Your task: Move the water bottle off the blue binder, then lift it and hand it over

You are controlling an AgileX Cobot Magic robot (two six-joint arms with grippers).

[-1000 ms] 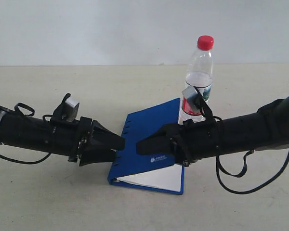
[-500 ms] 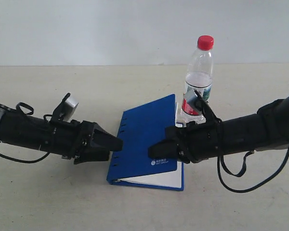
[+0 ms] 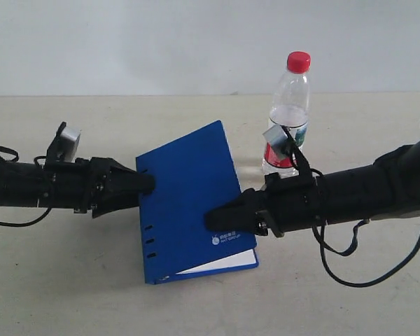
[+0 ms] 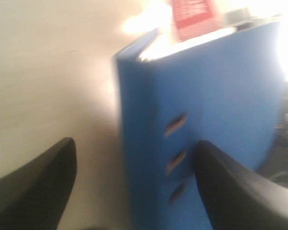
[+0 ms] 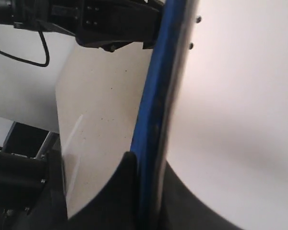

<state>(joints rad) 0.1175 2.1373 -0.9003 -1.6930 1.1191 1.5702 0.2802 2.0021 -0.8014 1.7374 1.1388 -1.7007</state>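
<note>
The robot's left gripper needs to lift the blue binder (image 3: pixel 185 203) and hand it over, so it should next grab the binder by its slotted spine (image 3: pixel 148 234).
The blue binder (image 3: pixel 185 203) is tilted between the two arms, spine slots toward the lower left and white logo by the right fingers. My right gripper (image 3: pixel 213 220) is shut on its open edge; the right wrist view shows the fingers of the gripper (image 5: pixel 146 160) pinching the blue cover (image 5: pixel 158 96). My left gripper (image 3: pixel 145 183) is open at the binder's upper left edge. In the left wrist view the gripper (image 4: pixel 134 143) straddles the slotted spine (image 4: pixel 149 143). The water bottle (image 3: pixel 288 112) stands upright on the table behind the right arm, apart from the binder; its red label (image 4: pixel 192 14) shows past the binder.
A beige table (image 3: pixel 70 280) runs back to a pale wall. A black cable loop (image 3: pixel 350 273) hangs under the right arm. A thinner cable (image 3: pixel 14 224) trails below the left arm.
The binder has swung left and tilted up, away from the bottle's base. The left arm has drawn back leftward with it. The bottle has stayed where it was.
</note>
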